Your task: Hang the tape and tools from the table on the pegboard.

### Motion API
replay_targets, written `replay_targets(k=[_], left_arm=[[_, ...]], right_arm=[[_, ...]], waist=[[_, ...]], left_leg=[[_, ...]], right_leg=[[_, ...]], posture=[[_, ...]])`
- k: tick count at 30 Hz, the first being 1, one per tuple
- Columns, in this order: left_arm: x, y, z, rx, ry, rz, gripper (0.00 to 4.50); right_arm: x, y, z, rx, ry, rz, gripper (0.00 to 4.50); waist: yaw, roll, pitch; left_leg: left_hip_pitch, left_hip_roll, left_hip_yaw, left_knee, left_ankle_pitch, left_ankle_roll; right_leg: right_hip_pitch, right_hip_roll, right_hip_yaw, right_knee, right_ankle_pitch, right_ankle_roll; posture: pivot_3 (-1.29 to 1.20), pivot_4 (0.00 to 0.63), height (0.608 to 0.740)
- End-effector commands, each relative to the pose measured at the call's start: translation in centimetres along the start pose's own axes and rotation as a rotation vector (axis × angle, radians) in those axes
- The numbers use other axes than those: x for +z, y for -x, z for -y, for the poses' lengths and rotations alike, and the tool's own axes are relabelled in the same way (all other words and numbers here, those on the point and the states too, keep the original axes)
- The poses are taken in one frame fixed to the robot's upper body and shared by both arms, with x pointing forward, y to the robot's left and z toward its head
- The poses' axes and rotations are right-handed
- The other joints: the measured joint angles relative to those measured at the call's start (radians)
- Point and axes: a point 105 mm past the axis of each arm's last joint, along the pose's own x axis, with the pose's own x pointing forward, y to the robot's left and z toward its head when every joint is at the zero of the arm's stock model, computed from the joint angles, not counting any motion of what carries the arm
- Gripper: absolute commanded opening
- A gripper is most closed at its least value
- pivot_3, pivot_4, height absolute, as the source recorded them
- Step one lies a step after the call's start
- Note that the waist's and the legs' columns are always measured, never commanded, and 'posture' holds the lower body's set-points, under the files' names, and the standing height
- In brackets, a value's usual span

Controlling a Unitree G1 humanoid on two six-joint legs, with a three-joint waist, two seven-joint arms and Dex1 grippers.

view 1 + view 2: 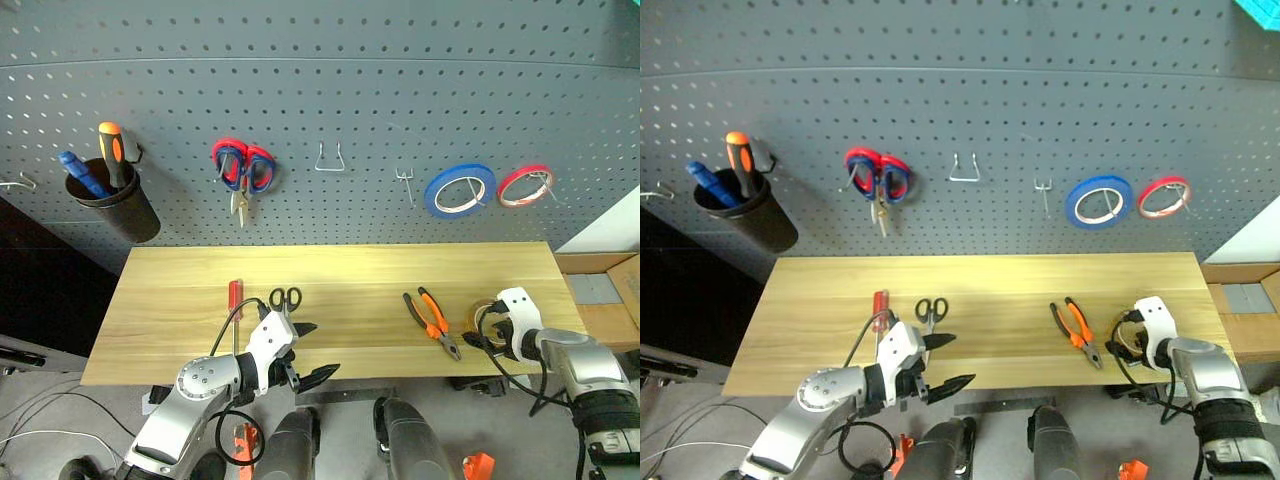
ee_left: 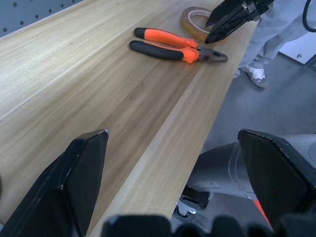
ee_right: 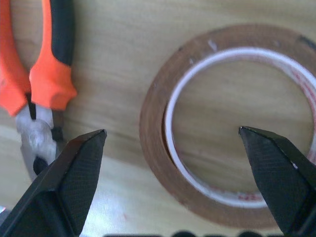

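Observation:
My right gripper can close on the tan tape's rim point(image 3: 153, 129).
The yellow-tan tape point(image 3: 154, 123) lies flat near the right front of the wooden table point(image 1: 340, 270). My right gripper point(image 3: 171, 131) hovers just above it, open, one finger over the ring's hole and the other outside its rim. The orange-and-black pliers point(image 1: 432, 320) lie just left of the tape. Black-handled scissors point(image 1: 285, 298) and a red-handled screwdriver point(image 1: 236, 296) lie at the left front. My left gripper point(image 1: 326, 349) is open and empty at the table's front edge, right of the scissors. The dark grey pegboard point(image 1: 360, 90) rises behind the table.
On the pegboard hang a black cup point(image 1: 115, 200) with orange and blue tools, red-and-blue scissors point(image 1: 243, 168), a blue tape ring point(image 1: 459, 190) and a red one point(image 1: 526, 185). Bare hooks point(image 1: 330, 158) sit between them. A person's leg point(image 2: 259, 54) stands past the table's right end.

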Motion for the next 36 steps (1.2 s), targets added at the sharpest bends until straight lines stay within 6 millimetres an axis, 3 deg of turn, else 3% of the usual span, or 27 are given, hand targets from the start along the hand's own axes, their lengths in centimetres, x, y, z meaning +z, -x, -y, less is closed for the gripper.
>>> replay_targets(k=[1, 2, 6, 13, 14, 19, 21, 26, 29, 34, 36], left_arm=[[1.5, -0.1, 0.6, -0.027, -0.056, 0.042, 4.5], [1.6, -0.1, 0.5, -0.027, -0.057, 0.042, 4.5], [1.7, -0.2, 0.0, -0.021, -0.062, 0.042, 4.5], [2.7, -1.3, -0.9, -0.034, -0.08, 0.071, 4.5], [2.8, -1.5, -1.2, -0.033, -0.08, 0.074, 4.5], [3.3, -3.0, -2.4, -0.032, -0.084, 0.111, 4.5], [3.9, -3.5, -2.8, -0.022, -0.088, 0.147, 4.5], [5.5, -2.9, -2.2, -0.048, -0.098, 0.268, 4.5], [5.8, -2.7, -2.4, -0.041, -0.111, 0.287, 4.5], [6.9, -1.7, -3.9, 0.07, -0.108, 0.328, 4.5], [7.2, -1.4, -4.3, 0.107, -0.113, 0.338, 4.5]], right_arm=[[-1.9, -0.8, 0.2, -0.031, -0.045, -0.079, 4.1], [-2.0, -0.8, 0.1, -0.02, -0.041, -0.086, 3.94], [-2.2, -0.7, 0.0, -0.012, -0.027, -0.098, 2.63], [-2.0, -0.1, 0.3, -0.03, -0.04, -0.069, 0.29], [-1.8, 0.0, 0.3, -0.029, -0.035, -0.06, 0.13], [0.9, 2.5, -1.6, 0.062, 0.033, 0.079, 0.1], [2.1, 4.3, -3.2, 0.118, 0.095, 0.138, 0.1], [5.4, 9.7, -9.5, 0.276, 0.262, 0.273, 0.1], [6.8, 11.2, -10.8, 0.279, 0.299, 0.329, 0.1], [13.5, 14.6, -16.5, 0.352, 0.398, 0.711, 0.1], [14.7, 15.2, -17.2, 0.341, 0.404, 0.775, 0.1]], waist=[[0.0, -0.002, 0.001], [0.002, -0.003, 0.001], [0.003, -0.003, 0.001], [0.002, -0.003, 0.0], [0.002, -0.003, 0.0], [0.0, 0.002, -0.002], [-0.005, 0.004, -0.002], [-0.038, 0.005, -0.003], [-0.056, 0.004, -0.003], [-0.073, 0.006, -0.006], [-0.078, 0.006, -0.011]], left_leg=[[0.0, 0.0, 0.0, 0.0, 0.0, 0.0], [0.0, 0.0, 0.0, 0.0, 0.0, 0.0], [0.0, 0.0, -0.001, -0.001, 0.0, 0.0], [0.0, 0.0, -0.001, 0.0, 0.0, 0.0], [0.0, 0.0, -0.001, 0.0, 0.0, 0.0], [-0.001, -0.001, -0.001, -0.001, 0.0, -0.001], [-0.004, -0.001, -0.001, -0.001, -0.001, -0.001], [-0.011, -0.001, 0.001, 0.002, -0.001, -0.002], [-0.014, -0.001, 0.001, 0.003, 0.0, -0.002], [-0.016, 0.0, 0.002, 0.011, 0.0, -0.001], [-0.017, 0.0, 0.002, 0.014, 0.0, -0.001]], right_leg=[[0.0, 0.0, 0.0, 0.0, 0.0, 0.0], [0.0, 0.0, 0.0, 0.0, 0.0, 0.0], [0.0, 0.0, -0.001, -0.001, 0.003, -0.005], [0.0, 0.0, -0.001, -0.001, 0.0, 0.0], [0.0, 0.0, -0.001, -0.001, 0.0, 0.0], [-0.002, 0.0, -0.002, 0.0, 0.003, -0.005], [-0.004, 0.0, -0.002, 0.0, 0.004, -0.004], [-0.011, 0.0, 0.0, 0.0, 0.006, -0.001], [-0.014, 0.0, -0.001, 0.002, 0.006, 0.0], [-0.015, 0.002, -0.001, 0.004, 0.008, 0.001], [-0.014, 0.002, -0.001, 0.003, 0.01, 0.002]], posture=[[-0.04, 0.323, 0.74], [-0.04, 0.323, 0.74], [-0.05, 0.313, 0.74], [-0.1, 0.281, 0.74], [-0.1, 0.277, 0.74], [-0.2, 0.242, 0.74], [-0.23, 0.24, 0.74], [-0.3, 0.23, 0.74], [-0.31, 0.224, 0.74], [-0.31, 0.193, 0.74], [-0.3, 0.188, 0.74]])
